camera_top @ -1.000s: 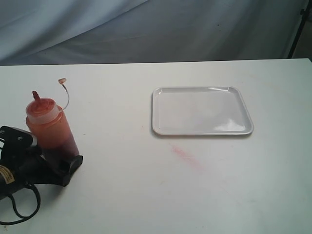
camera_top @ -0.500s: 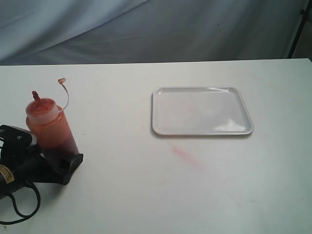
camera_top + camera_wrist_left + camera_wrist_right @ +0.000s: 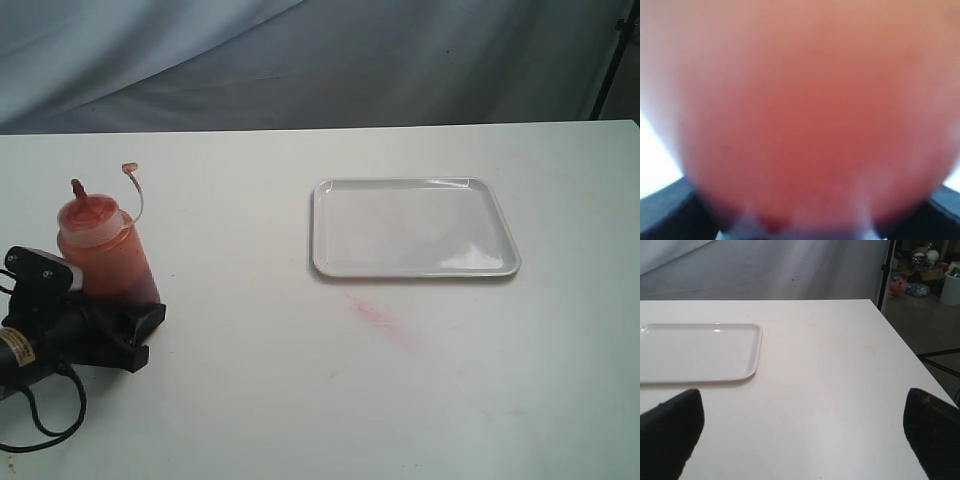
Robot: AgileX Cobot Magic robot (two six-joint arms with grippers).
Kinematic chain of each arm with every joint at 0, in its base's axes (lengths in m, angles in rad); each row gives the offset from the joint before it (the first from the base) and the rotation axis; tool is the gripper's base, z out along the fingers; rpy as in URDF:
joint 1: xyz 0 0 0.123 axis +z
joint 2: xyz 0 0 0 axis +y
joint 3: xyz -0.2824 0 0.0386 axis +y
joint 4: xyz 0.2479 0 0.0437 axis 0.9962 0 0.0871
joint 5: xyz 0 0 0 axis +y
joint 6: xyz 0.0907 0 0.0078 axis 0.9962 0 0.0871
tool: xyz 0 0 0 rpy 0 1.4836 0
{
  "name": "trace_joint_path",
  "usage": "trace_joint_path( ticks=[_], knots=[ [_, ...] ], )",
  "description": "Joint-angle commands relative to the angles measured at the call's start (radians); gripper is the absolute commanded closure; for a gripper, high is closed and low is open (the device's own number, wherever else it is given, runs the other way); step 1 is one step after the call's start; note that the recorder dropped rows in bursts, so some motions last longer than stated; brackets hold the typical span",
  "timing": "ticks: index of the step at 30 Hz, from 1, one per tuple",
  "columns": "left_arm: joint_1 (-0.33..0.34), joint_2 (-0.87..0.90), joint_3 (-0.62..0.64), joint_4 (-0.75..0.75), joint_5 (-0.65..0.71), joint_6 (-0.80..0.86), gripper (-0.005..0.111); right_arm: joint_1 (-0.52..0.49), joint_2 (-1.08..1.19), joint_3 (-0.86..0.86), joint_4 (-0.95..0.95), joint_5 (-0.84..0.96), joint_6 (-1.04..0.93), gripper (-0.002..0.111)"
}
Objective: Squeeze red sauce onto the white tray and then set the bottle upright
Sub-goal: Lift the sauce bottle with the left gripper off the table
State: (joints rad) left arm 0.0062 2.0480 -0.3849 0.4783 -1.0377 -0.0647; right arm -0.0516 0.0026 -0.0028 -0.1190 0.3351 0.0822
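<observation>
The bottle will be grabbed by its red body (image 3: 113, 262) next, and my right gripper will then squeeze red sauce onto the white tray (image 3: 415, 228).
The bottle (image 3: 105, 262) stands upright at the table's left, with its nozzle up and its tethered cap (image 3: 128, 167) hanging off to the side. My left gripper (image 3: 128, 308) is shut on the bottle's dark red base. In the left wrist view the bottle (image 3: 805, 115) is a red blur filling the frame, with a black finger in each lower corner either side of the bottle (image 3: 805, 215). The white tray (image 3: 415, 228) lies flat at centre right. No red sauce shows on the white tray (image 3: 695, 352). My right gripper (image 3: 800, 440) hangs open over bare table beside the tray.
A faint dull pink smear (image 3: 380, 322) marks the table just in front of the tray. The left arm's black cable (image 3: 50, 420) loops at the near left edge. Grey cloth hangs behind the table. The table's right edge (image 3: 910, 355) lies near the right gripper.
The left gripper and the bottle have shifted slightly away from the near edge together. The bottle now stands straighter than a second ago.
</observation>
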Motion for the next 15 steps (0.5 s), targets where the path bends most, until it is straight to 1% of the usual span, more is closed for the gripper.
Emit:
trace_joint_path(
  ticks=[1, 2, 7, 12, 15],
  knots=[
    [-0.006, 0.002, -0.005, 0.025, 0.023, -0.003, 0.103, -0.007, -0.003, 0.003, -0.008, -0.009, 0.004, 0.003],
    [-0.006, 0.002, -0.005, 0.025, 0.023, 0.000, 0.107, -0.007, -0.003, 0.003, -0.008, -0.009, 0.004, 0.003],
    [-0.006, 0.002, -0.005, 0.025, 0.009, 0.002, 0.106, -0.007, -0.003, 0.003, -0.008, -0.009, 0.004, 0.003],
    [-0.006, 0.002, -0.005, 0.032, -0.055, 0.026, 0.106, -0.007, -0.003, 0.003, -0.008, -0.009, 0.004, 0.003],
    [-0.006, -0.004, -0.005, 0.038, -0.100, 0.076, 0.107, -0.007, -0.003, 0.003, -0.008, -0.009, 0.004, 0.003]
  ],
)
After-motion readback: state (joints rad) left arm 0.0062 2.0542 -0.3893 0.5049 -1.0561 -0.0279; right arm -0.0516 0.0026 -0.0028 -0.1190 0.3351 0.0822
